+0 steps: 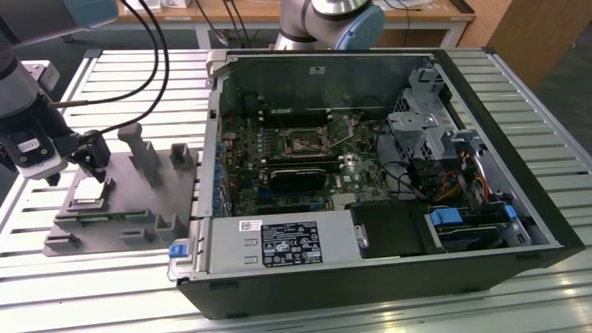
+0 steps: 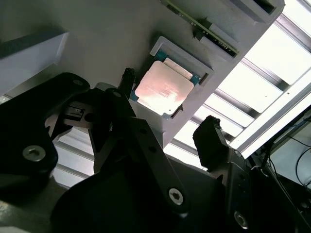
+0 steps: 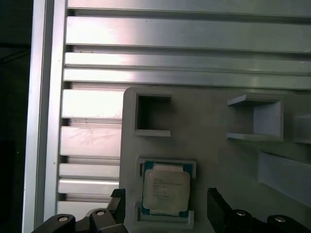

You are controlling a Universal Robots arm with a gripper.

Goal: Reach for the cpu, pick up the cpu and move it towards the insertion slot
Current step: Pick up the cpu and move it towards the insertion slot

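My fingers are above the CPU (image 1: 90, 191) with the grey tray under it, so my gripper should lower before closing on the chip.
The cpu (image 1: 90, 191) lies flat in a shallow recess of the grey plastic tray (image 1: 125, 208), at the exterior view's left. Its silvery-beige top shows in both wrist views (image 2: 163, 88) (image 3: 165, 190). My gripper (image 1: 79, 173) hangs open just above it, one dark finger (image 3: 116, 203) on each side of the chip and nothing between them. In the second wrist view the gripper (image 2: 167, 114) is likewise apart from the chip. The insertion slot (image 1: 303, 142) is a dark square socket with a silver frame on the motherboard inside the open computer case, well off toward the exterior view's right.
The open computer case (image 1: 545, 229) holds a power supply (image 1: 282, 244), a drive cage (image 1: 425, 135) and cables. Upright grey fixture blocks (image 1: 145, 156) stand on the tray beside the gripper. A slatted aluminium table (image 1: 138, 76) carries everything. A second arm's base (image 1: 328, 21) stands behind the case.
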